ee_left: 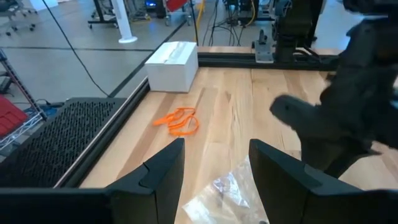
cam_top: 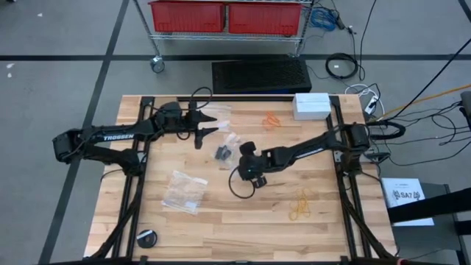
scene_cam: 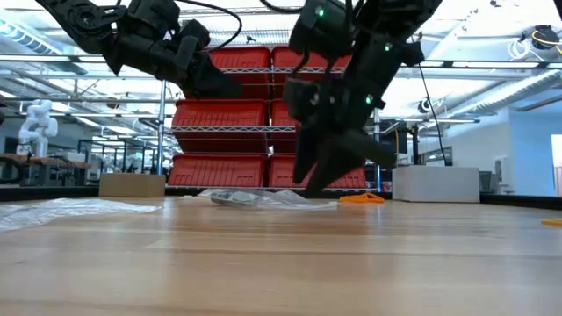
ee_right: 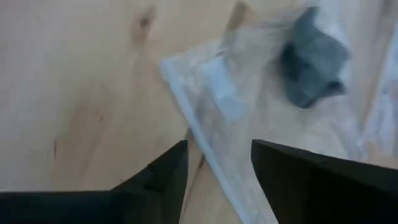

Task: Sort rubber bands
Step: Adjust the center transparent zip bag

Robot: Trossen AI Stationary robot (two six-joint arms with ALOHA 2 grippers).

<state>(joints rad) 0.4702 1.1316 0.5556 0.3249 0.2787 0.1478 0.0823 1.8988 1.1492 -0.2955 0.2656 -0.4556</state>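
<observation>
I need to grab the clear bag of the black rubber bands by its pale blue edge [ee_right: 210, 157] with my right gripper next, so that I can sort the rubber bands.
Black rubber bands [cam_top: 223, 153] lie in a clump [ee_right: 311, 59] inside a clear plastic bag [ee_right: 211, 93] at the table's middle. Orange rubber bands [cam_top: 272, 119] [ee_left: 178, 120] lie at the far middle. Pale yellow ones [cam_top: 300, 206] lie near the right front. My right gripper [cam_top: 237, 156] [ee_right: 217, 168] slants down over that bag, open, with the bag's edge running between its fingers and the black clump just beyond them. My left gripper [cam_top: 206, 125] [ee_left: 214, 168] hovers open above the table's far left, holding nothing. My right gripper stands with one finger on each side of the clear bag's edge [ee_right: 202, 146], coming from above and from the table's right. Whether the fingertips touch the plastic I cannot tell. The bag lies flat on the wood.
A second clear bag [cam_top: 184, 190] lies at the left front, and another [ee_left: 230, 193] lies below my left gripper. A white box [cam_top: 312, 105] sits at the far right. A black cable loop [cam_top: 237, 185] hangs under the right arm, and a round black object [cam_top: 146, 238] is at the front left.
</observation>
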